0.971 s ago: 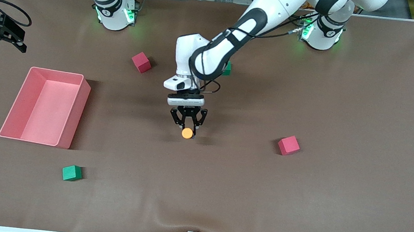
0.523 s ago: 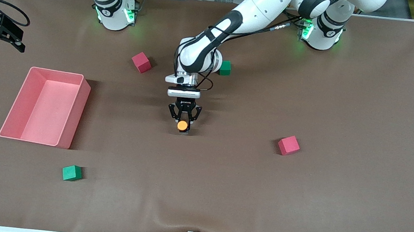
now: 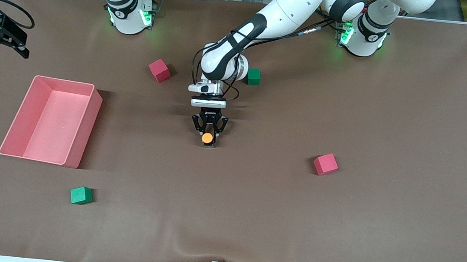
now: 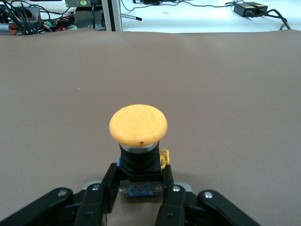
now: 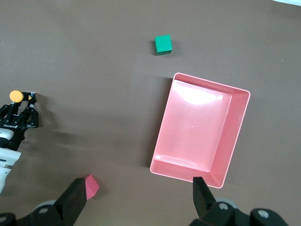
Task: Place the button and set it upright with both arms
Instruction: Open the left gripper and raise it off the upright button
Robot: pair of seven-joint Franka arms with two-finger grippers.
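The button's black body (image 4: 139, 160) stands upright low at the table, so my left gripper should release it.
The button (image 3: 207, 138) has a round orange cap on a black body and stands cap up. My left gripper (image 3: 208, 140) is shut on its black body, low over the middle of the brown table. In the left wrist view the cap (image 4: 138, 124) sits above the body, which is clamped between the black fingers (image 4: 108, 186). I cannot tell whether the body touches the cloth. My right gripper (image 3: 2, 48) hangs high at the right arm's end of the table, over the pink bin's edge, open and empty (image 5: 139, 197). The button also shows small in the right wrist view (image 5: 16, 96).
A pink bin (image 3: 64, 81) stands toward the right arm's end and also shows in the right wrist view (image 5: 235, 136). Red cubes (image 3: 159, 70) (image 3: 326, 164) and green cubes (image 3: 254, 76) (image 3: 81, 195) lie scattered on the table.
My left gripper has come down with the button and shifted a little toward the robots' bases. The right gripper has stayed in place.
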